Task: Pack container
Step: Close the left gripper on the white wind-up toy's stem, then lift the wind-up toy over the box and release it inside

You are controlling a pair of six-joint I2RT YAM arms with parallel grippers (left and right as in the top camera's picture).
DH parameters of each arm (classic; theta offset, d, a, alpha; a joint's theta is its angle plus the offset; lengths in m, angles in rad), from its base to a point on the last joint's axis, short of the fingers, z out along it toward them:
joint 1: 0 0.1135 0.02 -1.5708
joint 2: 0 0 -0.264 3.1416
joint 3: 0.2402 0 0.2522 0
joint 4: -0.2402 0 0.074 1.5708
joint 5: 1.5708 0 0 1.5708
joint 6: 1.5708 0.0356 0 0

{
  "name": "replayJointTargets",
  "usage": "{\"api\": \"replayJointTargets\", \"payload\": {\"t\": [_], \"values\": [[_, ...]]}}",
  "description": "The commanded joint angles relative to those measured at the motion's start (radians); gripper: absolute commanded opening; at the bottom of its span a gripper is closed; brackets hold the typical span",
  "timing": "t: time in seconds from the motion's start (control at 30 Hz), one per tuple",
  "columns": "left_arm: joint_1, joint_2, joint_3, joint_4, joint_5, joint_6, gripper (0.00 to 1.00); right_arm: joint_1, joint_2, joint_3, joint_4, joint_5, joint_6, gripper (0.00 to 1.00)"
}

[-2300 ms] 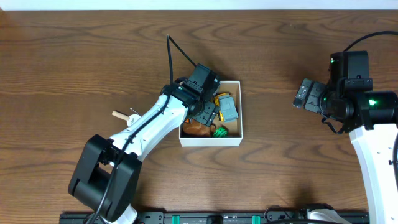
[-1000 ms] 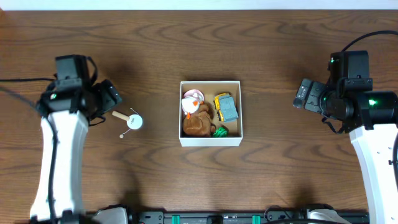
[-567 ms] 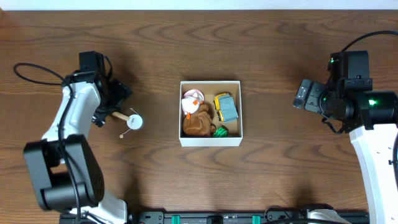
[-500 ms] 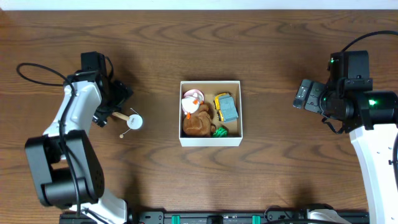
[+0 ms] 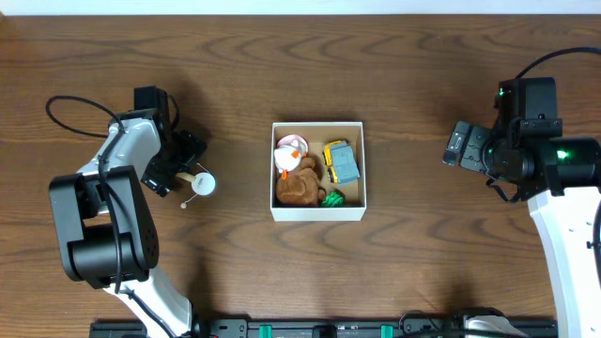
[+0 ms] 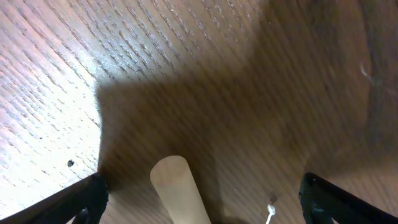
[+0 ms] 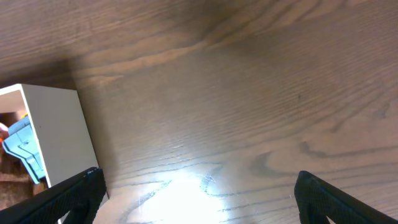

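My left gripper closes on the drum toy next, since the drum toy has its wooden handle's end (image 5: 185,176) (image 6: 179,189) between my fingers and closing now would catch it.
The container (image 5: 317,212) is a square white-walled box with a tan inside at the table's middle. It holds a brown plush (image 5: 299,187), a white and pink toy (image 5: 290,150), a yellow and blue-grey car (image 5: 341,161) and a green piece (image 5: 331,198). A small white drum toy (image 5: 202,184) with a wooden handle (image 6: 177,190) lies on the table left of the box. My left gripper (image 5: 184,160) (image 6: 202,202) is open, low, its fingers either side of the handle's end. My right gripper (image 5: 458,143) (image 7: 199,193) is open and empty, right of the box.
The container's white wall (image 7: 56,134) shows at the left of the right wrist view, with the blue-grey car (image 7: 22,146) inside. A thin white string end (image 6: 272,211) lies beside the handle. Dark wooden table (image 5: 432,253) all round.
My left arm has left the container, swung to the table's left side and come down over the drum toy's handle. The right arm has not moved.
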Motion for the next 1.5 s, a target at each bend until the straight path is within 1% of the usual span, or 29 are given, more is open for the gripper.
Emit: {"api": "replayJointTargets", "payload": {"t": [0.0,0.13,0.23,0.37,0.4,0.47,0.6,0.7,0.8,0.87,0.93,1.0,1.03,1.07,1.27,1.37,1.43,1.47], "values": [[0.007,0.042,-0.008,0.004,0.003,-0.010,1.00,-0.008,-0.001,-0.006,-0.001,0.000,-0.016,0.99],[0.008,0.042,-0.008,0.002,0.003,-0.009,0.86,-0.008,-0.001,-0.006,-0.001,0.000,-0.016,0.99],[0.007,0.042,-0.008,-0.002,0.003,-0.009,0.73,-0.008,-0.001,-0.006,-0.001,0.000,-0.016,0.99],[0.007,0.042,-0.008,-0.011,0.003,-0.009,0.60,-0.008,-0.001,-0.006,-0.001,0.000,-0.016,0.99],[0.007,0.042,-0.008,-0.014,0.003,-0.009,0.54,-0.008,-0.001,-0.006,-0.001,0.000,-0.016,0.99],[0.007,0.042,-0.008,-0.020,0.003,-0.009,0.49,-0.008,-0.001,-0.006,-0.001,0.000,-0.016,0.99],[0.007,0.042,-0.008,-0.029,0.003,-0.009,0.44,-0.008,-0.001,-0.006,-0.001,0.000,-0.016,0.99],[0.007,0.042,-0.008,-0.032,0.003,-0.009,0.37,-0.008,-0.001,-0.006,-0.001,0.000,-0.016,0.99],[0.007,0.042,-0.008,-0.032,0.003,-0.008,0.27,-0.008,-0.001,-0.006,-0.001,0.000,-0.016,0.99],[0.007,0.042,-0.008,-0.032,0.003,-0.008,0.25,-0.008,-0.001,-0.006,-0.001,0.000,-0.016,0.99],[0.007,0.042,-0.008,-0.032,0.003,-0.008,0.19,-0.008,-0.001,-0.006,-0.001,0.000,-0.016,0.99],[0.007,0.042,-0.008,-0.032,0.003,-0.005,0.18,-0.008,-0.001,-0.006,-0.001,0.000,-0.016,0.99],[0.007,0.042,-0.008,-0.032,0.003,-0.005,0.15,-0.008,-0.001,-0.006,-0.001,0.000,-0.016,0.99],[0.007,0.040,-0.008,-0.032,0.003,-0.005,0.14,-0.008,-0.001,-0.006,-0.001,0.000,-0.016,0.99],[0.007,-0.004,0.009,-0.048,0.011,0.011,0.09,-0.008,-0.001,-0.006,-0.001,0.000,-0.016,0.99],[-0.006,-0.072,0.033,-0.056,0.053,0.078,0.06,-0.008,-0.001,-0.006,0.000,0.000,-0.016,0.99],[-0.033,-0.138,0.049,-0.055,0.084,0.132,0.06,-0.008,-0.001,-0.006,0.003,0.000,-0.016,0.99],[-0.055,-0.180,0.058,-0.051,0.110,0.181,0.06,-0.008,-0.001,-0.006,0.005,0.000,-0.016,0.99]]}}
